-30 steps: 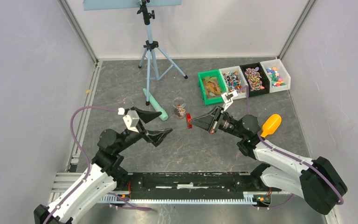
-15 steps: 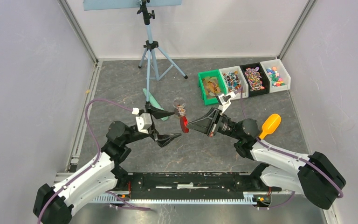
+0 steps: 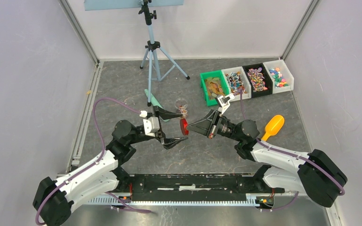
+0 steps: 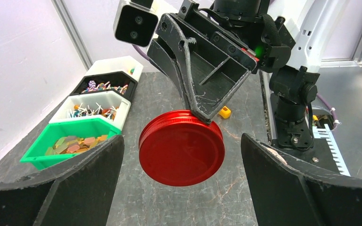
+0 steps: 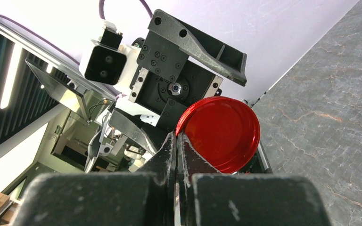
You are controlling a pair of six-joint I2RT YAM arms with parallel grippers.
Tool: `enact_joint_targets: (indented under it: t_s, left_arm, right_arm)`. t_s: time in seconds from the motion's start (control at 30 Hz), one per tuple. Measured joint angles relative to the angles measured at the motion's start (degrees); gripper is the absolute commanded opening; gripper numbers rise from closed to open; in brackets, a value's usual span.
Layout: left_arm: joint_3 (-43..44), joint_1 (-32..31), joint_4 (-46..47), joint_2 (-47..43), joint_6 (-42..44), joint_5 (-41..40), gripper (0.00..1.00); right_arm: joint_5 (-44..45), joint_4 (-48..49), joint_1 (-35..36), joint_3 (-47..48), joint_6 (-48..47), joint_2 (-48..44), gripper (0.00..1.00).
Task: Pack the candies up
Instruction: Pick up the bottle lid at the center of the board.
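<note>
I can close my left gripper on the red lid's rim (image 3: 184, 126) (image 4: 182, 149) now, because the gripper's fingers are level with the lid's rim and have it between them.
My right gripper (image 3: 187, 126) is shut on the rim of the red lid (image 3: 184, 125), which it holds on edge above the table. In the left wrist view the lid (image 4: 181, 148) faces the camera, and my left gripper (image 4: 181, 141) stands wide open with one finger on each side of it, not touching. In the right wrist view the lid (image 5: 221, 132) is pinched at its edge by my right gripper (image 5: 176, 137). A small clear jar (image 3: 181, 107) with candies (image 3: 183, 111) in it stands just behind the lid. More candies fill the bins (image 3: 257, 77).
A green bin (image 3: 213, 87), two white bins (image 3: 234, 81) and a black one stand in a row at the back right. An orange scoop (image 3: 273, 126) lies at the right. A teal object (image 3: 156, 101) and a tripod (image 3: 152, 47) are behind the left arm.
My left arm has swung right and forward, bringing its open fingers to either side of the lid. My right gripper has carried the lid slightly left and turned it.
</note>
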Motion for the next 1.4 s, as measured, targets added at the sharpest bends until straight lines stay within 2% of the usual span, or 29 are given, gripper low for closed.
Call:
enact_joint_targets:
  t_s: [0.33,0.5,0.73,0.87,0.97,1.1,1.2,1.4]
  left_arm:
    - [0.00,0.00,0.00,-0.48,0.74,-0.15,0.94]
    - [0.00,0.00,-0.04,-0.50,0.94,0.02,0.86]
    - [0.00,0.00,-0.17,-0.48,1.38,0.50,0.85]
    - [0.00,0.00,-0.22,-0.48,1.38,0.50,0.80]
    - [0.00,0.00,-0.26,-0.31,1.42,0.48,0.73]
    - [0.04,0.00,-0.66,-0.13,1.49,0.46,0.70]
    - [0.44,0.00,-1.68,-0.13,1.49,0.42,0.68]
    - [0.94,0.00,-3.13,-0.17,1.42,-0.09,0.65]
  right_arm:
    - [0.22,0.79,0.00,0.00,0.42,0.35,0.00]
    - [0.57,1.68,0.00,0.00,0.81,0.74,0.00]
    - [1.11,2.25,0.00,0.00,0.85,0.74,0.00]
    - [1.18,2.25,0.00,0.00,0.85,0.72,0.00]
    - [1.11,2.25,0.00,0.00,0.92,0.72,0.00]
    - [1.11,2.12,0.13,0.00,1.01,0.72,0.00]
    - [1.16,1.97,0.15,0.00,1.01,0.72,0.03]
    - [1.40,1.55,0.15,0.00,1.01,0.50,0.17]
